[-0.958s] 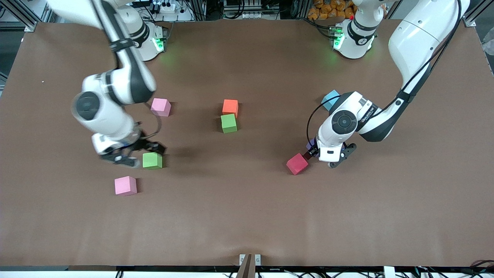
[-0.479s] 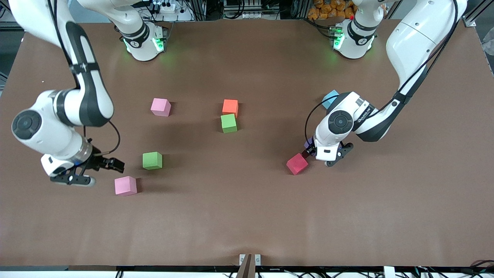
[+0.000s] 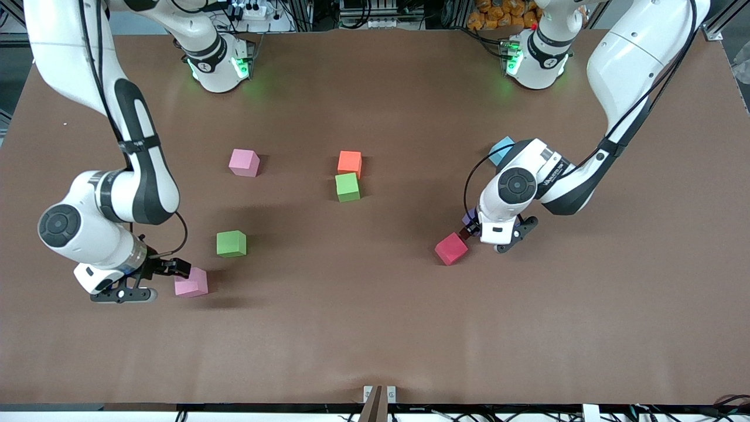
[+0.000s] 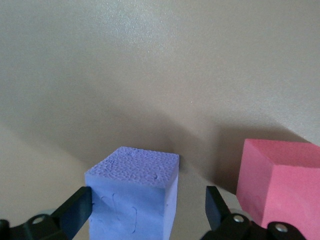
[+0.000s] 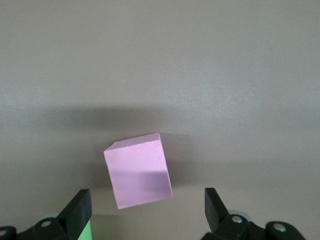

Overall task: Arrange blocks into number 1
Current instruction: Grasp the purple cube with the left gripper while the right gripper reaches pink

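The left gripper grabs the purple block (image 3: 469,219) by its smooth sides next, to extend the orange and green column (image 3: 348,175) into a number 1.
The left gripper (image 3: 484,237) stands open low over the table with the purple block (image 3: 469,219) between its fingers. In the left wrist view one finger (image 4: 75,210) touches the purple block (image 4: 132,192) and the other stands apart from it. The red block (image 3: 451,248) lies right beside it, also seen as the red block (image 4: 280,185). My right gripper (image 3: 164,281) is open beside the nearer pink block (image 3: 191,282). That pink block (image 5: 139,170) lies just ahead of the fingertips, not between them. The light blue block (image 3: 501,149) is half hidden by the left arm.
The orange block (image 3: 350,163) and a green block (image 3: 347,187) touch in a short column at the table's middle. A second green block (image 3: 231,244) and the farther pink block (image 3: 244,162) lie toward the right arm's end. The brown table (image 3: 375,328) is bare near the front camera.
The right arm swung away from the green block toward its end of the table, then came down beside the nearer pink block. The left gripper has hardly moved.
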Controlling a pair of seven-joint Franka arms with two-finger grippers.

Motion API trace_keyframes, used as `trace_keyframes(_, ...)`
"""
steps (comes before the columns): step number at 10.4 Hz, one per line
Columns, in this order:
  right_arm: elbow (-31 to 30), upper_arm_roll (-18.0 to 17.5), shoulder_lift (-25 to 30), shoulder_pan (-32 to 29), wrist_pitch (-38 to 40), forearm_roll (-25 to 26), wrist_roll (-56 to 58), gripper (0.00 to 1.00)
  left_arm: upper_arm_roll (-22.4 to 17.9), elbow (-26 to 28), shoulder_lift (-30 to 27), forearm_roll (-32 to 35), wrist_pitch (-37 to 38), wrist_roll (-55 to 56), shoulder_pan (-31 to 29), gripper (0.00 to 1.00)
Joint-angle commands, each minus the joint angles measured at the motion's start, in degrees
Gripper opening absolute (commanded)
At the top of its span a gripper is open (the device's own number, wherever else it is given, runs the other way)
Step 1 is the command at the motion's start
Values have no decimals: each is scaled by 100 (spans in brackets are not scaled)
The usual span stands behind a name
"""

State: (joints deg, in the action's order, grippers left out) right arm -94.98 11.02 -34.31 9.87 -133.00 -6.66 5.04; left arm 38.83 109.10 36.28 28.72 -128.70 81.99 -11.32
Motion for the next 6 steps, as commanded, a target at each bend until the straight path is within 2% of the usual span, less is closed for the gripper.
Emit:
trace_keyframes(1, 208, -65, -207, -82, -128, -19, 103, 100, 28, 6, -121, 169, 117, 204, 16, 100)
trace_keyframes(6, 199, -74, -462, -21, -410, -159, 94, 100, 19, 6, -104, 169, 108, 308, 121, 100)
